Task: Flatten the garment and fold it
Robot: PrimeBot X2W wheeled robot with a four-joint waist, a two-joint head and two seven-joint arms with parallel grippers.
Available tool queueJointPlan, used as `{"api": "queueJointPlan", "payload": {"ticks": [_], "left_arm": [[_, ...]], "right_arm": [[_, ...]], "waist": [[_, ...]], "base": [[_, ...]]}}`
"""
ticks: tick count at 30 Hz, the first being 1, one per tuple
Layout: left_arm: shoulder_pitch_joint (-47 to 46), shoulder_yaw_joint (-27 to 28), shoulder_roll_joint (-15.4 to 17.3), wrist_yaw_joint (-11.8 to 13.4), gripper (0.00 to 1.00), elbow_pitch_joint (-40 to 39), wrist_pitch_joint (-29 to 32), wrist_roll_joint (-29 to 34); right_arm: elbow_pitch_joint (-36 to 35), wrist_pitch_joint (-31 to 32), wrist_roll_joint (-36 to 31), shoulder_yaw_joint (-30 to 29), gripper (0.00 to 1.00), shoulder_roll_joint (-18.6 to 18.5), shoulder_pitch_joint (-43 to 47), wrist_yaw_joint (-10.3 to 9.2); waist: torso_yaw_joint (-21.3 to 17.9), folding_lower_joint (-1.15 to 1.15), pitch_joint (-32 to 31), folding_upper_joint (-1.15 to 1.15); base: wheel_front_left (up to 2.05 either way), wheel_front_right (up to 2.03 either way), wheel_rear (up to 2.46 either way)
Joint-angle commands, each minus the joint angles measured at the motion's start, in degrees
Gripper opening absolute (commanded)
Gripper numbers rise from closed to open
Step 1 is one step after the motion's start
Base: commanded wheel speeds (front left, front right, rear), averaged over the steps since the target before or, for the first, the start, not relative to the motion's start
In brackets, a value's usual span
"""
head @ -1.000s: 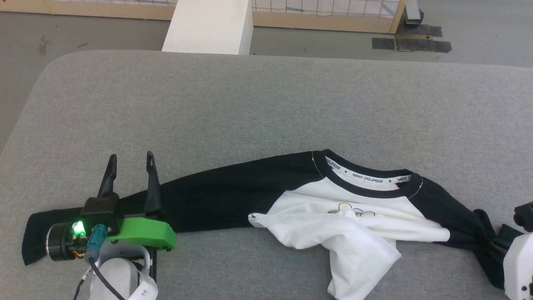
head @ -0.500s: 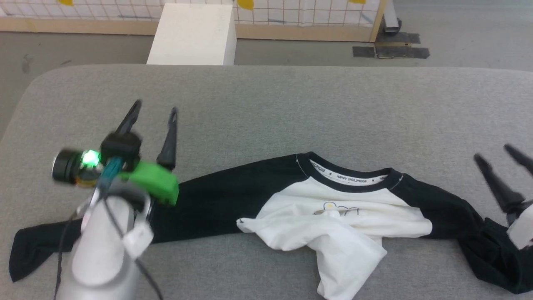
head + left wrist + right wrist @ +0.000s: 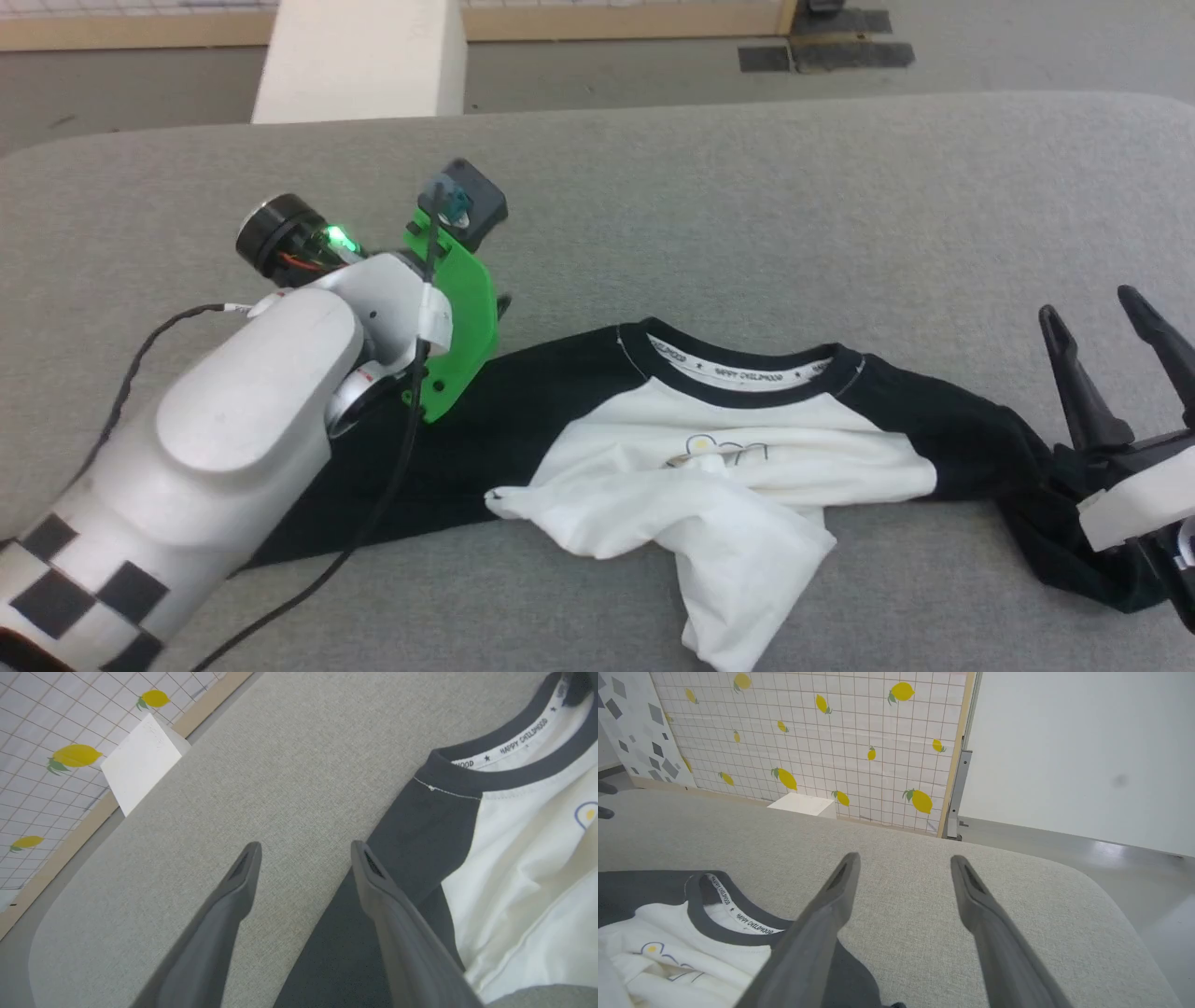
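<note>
My left gripper next grabs the garment by its black shoulder edge point(image 3: 551, 347) beside empty table to flatten it, as the garment's white body point(image 3: 683, 510) lies bunched and slack.
The garment point(image 3: 747, 467) lies across the grey table point(image 3: 747, 187), collar toward the far side. Both black sleeves are stretched out sideways, and the white body is bunched and twisted toward the near edge. My left arm point(image 3: 280, 373) reaches over the left sleeve. In the left wrist view my left gripper point(image 3: 306, 845) is open and empty, one finger over bare table, the other over the garment's black shoulder point(image 3: 420, 821). My right gripper point(image 3: 1092, 317) stands open and empty just above the crumpled end of the right sleeve point(image 3: 1055, 532). In the right wrist view the right gripper point(image 3: 904, 857) points over bare table, with the collar point(image 3: 733, 910) at lower left.
A white box point(image 3: 359, 61) stands on the floor beyond the table's far edge. Black tape patches point(image 3: 822, 56) mark the floor further right. A lemon-patterned grid panel point(image 3: 808, 742) and a plain wall close off the back. The table's rounded right corner point(image 3: 1087, 877) is near my right gripper.
My right gripper has opened and lifted off the right sleeve end. My left arm has moved from the left cuff up toward the shoulder and collar. The head camera has shifted too.
</note>
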Motion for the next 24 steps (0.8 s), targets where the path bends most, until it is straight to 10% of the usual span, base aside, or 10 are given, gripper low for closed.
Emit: {"api": "queueJointPlan", "payload": {"ticks": [1, 10, 19, 20, 24], "left_arm": [[-2.1, -2.6, 1.1, 0.0, 1.00, -0.3, 1.7, -2.6], [-10.1, -18.2, 4.8, 0.0, 1.00, 2.0, 8.2, -13.6], [-6.6, -20.7, 6.1, 0.0, 1.00, 0.3, 17.8, -10.9], [-6.4, -20.7, 6.4, 0.0, 0.00, -0.6, 17.6, -11.3], [-8.4, -19.8, 7.5, 0.0, 0.00, 0.5, 9.0, -13.2]], "right_arm": [[-0.3, -0.1, -0.9, -0.1, 1.00, 0.6, 0.6, -0.10], [1.1, 0.1, -2.5, 2.9, 1.00, 2.0, -3.9, -0.10], [4.7, -0.1, -2.4, 7.6, 1.00, 1.5, -9.0, -0.10], [5.1, -0.1, -2.3, 7.8, 1.00, 1.0, -9.5, -0.10], [5.5, 0.3, -1.9, 9.1, 1.00, -1.5, -11.4, -0.10]], "waist": [[-2.5, 0.00, 2.5, 0.00], [-7.3, 0.00, 7.7, 0.00], [-9.4, 0.00, 10.1, 0.00], [-9.1, 0.00, 9.9, 0.00], [-7.7, 0.00, 8.2, 0.00]], "base": [[0.00, 0.00, 0.00], [0.00, 0.00, 0.00], [0.00, 0.00, 0.00], [0.00, 0.00, 0.00], [0.00, 0.00, 0.00]]}}
